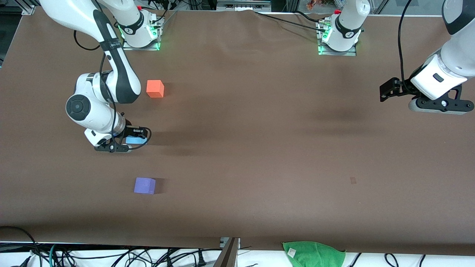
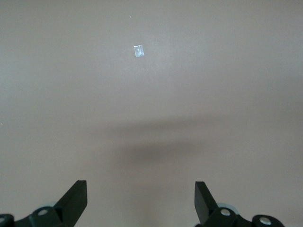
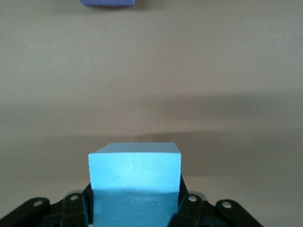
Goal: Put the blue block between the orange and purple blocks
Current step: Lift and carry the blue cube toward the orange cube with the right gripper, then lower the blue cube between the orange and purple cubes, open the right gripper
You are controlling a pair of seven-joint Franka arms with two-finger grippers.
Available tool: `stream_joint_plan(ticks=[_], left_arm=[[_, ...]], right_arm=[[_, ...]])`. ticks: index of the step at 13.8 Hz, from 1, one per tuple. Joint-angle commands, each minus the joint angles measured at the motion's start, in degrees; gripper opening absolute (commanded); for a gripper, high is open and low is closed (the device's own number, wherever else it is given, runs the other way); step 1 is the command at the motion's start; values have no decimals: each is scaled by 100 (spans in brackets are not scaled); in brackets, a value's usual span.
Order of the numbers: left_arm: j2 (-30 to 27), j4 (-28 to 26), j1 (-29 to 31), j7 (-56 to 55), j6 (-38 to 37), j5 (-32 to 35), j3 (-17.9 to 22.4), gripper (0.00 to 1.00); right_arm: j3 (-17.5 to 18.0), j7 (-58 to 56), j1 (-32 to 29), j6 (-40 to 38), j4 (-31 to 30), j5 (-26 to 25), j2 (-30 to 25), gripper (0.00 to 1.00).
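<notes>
The blue block's lower edge (image 1: 136, 142) (image 3: 142, 144) is above the mat between orange and purple blocks, so it is too early to release. My right gripper lowers the block next.
My right gripper (image 1: 133, 141) is shut on the blue block (image 1: 136, 140), low over the stretch of table between the orange block (image 1: 155, 88) and the purple block (image 1: 144, 185). In the right wrist view the blue block (image 3: 135, 172) fills the space between the black fingers (image 3: 191, 208), and an edge of the purple block (image 3: 108, 3) shows at the frame's border. The orange block lies farther from the front camera, the purple one nearer. My left gripper (image 1: 438, 106) waits over the left arm's end of the table. In its wrist view the left gripper (image 2: 141, 198) is open, with only bare table between the fingers.
A brown mat (image 1: 259, 148) covers the table. A green cloth (image 1: 313, 253) lies at the table's edge nearest the front camera. A small patch of tape (image 1: 353, 180) sits on the mat toward the left arm's end, also seen as a pale square (image 2: 138, 51).
</notes>
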Motion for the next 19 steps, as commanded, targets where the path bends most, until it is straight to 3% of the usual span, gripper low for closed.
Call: stream_joint_plan(ticks=[1,8,12,15,17,19], left_arm=[[93,211,-13,52,-126,-129,2,100],[93,211,-4,78,-170,-129,2,100],[84,211,-4,87,-293,-129,11,100],[93,220,-4,87,-293,-138,-6,100],[93,220,-4,78,-293,-138,-15,100],[93,220,-4,69,-293,-138,-15,100]], right_arm=[[122,-59,37,774,-895,115,-357,4],[342,-15,37,1461,-1169,124,-173,7],[342,-15,37,1768,-1178,124,47,20],[412,2,46,2006,-1169,124,179,43],[413,37,46,1998,-1134,124,153,98],[430,11,46,1937,-1134,124,5,99]])
